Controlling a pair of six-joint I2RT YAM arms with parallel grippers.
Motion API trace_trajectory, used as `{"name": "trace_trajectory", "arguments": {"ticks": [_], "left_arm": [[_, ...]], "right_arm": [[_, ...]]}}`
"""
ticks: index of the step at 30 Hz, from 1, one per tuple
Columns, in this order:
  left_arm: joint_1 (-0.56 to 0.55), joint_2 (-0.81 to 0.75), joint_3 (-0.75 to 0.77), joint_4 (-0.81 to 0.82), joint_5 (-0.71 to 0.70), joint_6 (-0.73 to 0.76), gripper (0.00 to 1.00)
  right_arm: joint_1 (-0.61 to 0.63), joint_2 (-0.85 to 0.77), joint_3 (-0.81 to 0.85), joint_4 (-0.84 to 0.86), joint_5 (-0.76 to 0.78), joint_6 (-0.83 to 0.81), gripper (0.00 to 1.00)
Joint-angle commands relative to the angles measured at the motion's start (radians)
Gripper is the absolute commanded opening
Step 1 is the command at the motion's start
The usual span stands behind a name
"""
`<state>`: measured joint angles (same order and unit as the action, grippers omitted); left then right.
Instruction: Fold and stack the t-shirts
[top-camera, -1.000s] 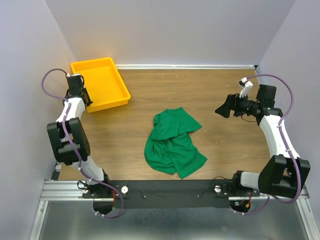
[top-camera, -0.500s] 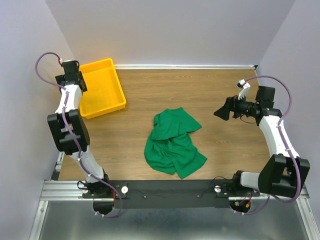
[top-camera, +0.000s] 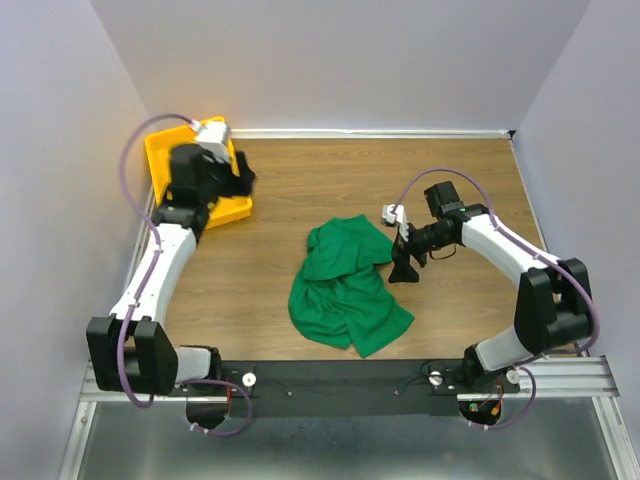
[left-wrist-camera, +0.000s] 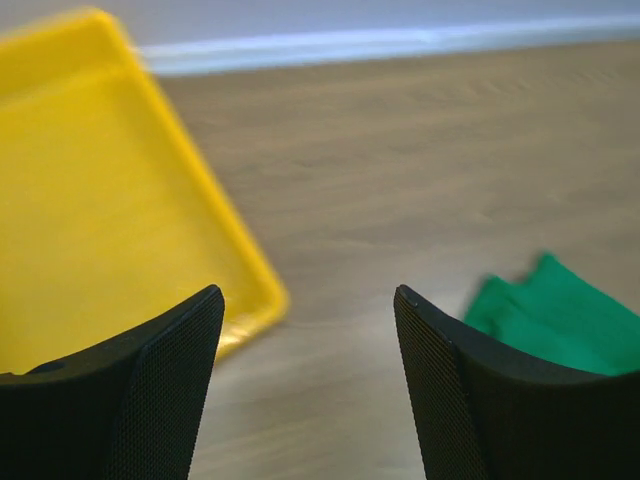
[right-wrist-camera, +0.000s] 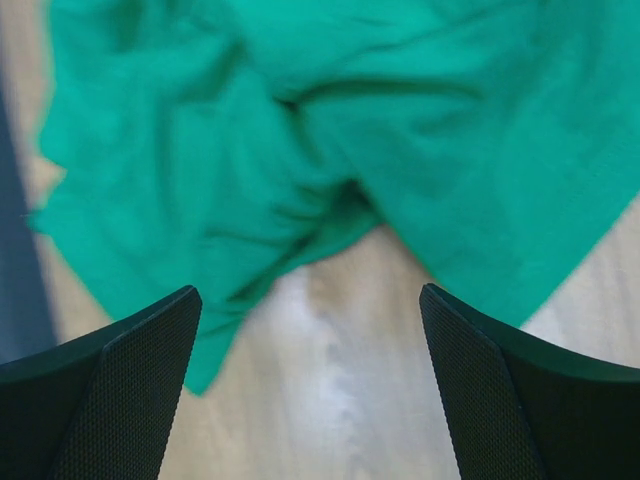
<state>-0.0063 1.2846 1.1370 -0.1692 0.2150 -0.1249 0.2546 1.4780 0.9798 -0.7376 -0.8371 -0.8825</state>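
Note:
The crumpled green t-shirt needs to be pinched by the folds in its middle with my left gripper next. That leaves the t-shirt's side edge for my right gripper to spread it.
The green t-shirt (top-camera: 345, 285) lies crumpled in a heap near the middle of the wooden table. My right gripper (top-camera: 403, 262) hangs just off its right edge, pointing down. In the right wrist view its fingers (right-wrist-camera: 310, 290) stand wide open over bare wood, with the rumpled t-shirt (right-wrist-camera: 330, 130) just beyond the tips. My left gripper (top-camera: 240, 180) is at the near right corner of the yellow tray (top-camera: 165, 150), far from the cloth. Its fingers (left-wrist-camera: 308, 295) are open and empty, and a corner of the t-shirt (left-wrist-camera: 560, 320) shows at the right.
The yellow tray (left-wrist-camera: 90, 200) sits at the back left corner against the wall and holds nothing that I can see. Walls close in the table on the left, back and right. A black rail (top-camera: 330, 385) runs along the near edge.
My left gripper has opened and swung from the left wall across the tray toward the table. My right arm has come in from the right side to the t-shirt's right edge. The t-shirt has not moved.

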Motion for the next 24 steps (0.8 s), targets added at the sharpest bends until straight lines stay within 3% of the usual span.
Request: {"name": "trace_trajectory", "arguments": {"ticks": [1, 5, 11, 17, 24], "left_arm": [[-0.177, -0.023, -0.130, -0.046, 0.113, -0.152, 0.75], [-0.326, -0.067, -0.235, -0.076, 0.070, -0.257, 0.75], [-0.496, -0.111, -0.329, -0.148, 0.047, -0.280, 0.75], [-0.647, -0.099, -0.301, -0.178, 0.007, -0.214, 0.75], [-0.836, 0.037, -0.179, -0.253, -0.190, -0.176, 0.75]], "right_arm": [[0.038, 0.086, 0.069, 0.110, 0.213, 0.005, 0.96], [0.078, 0.157, 0.083, 0.176, 0.300, 0.043, 0.90], [0.086, 0.231, 0.106, 0.221, 0.273, 0.279, 0.83], [0.084, 0.189, 0.050, 0.234, 0.219, 0.390, 0.83], [0.048, 0.151, 0.008, 0.234, 0.217, 0.508, 0.83]]}}
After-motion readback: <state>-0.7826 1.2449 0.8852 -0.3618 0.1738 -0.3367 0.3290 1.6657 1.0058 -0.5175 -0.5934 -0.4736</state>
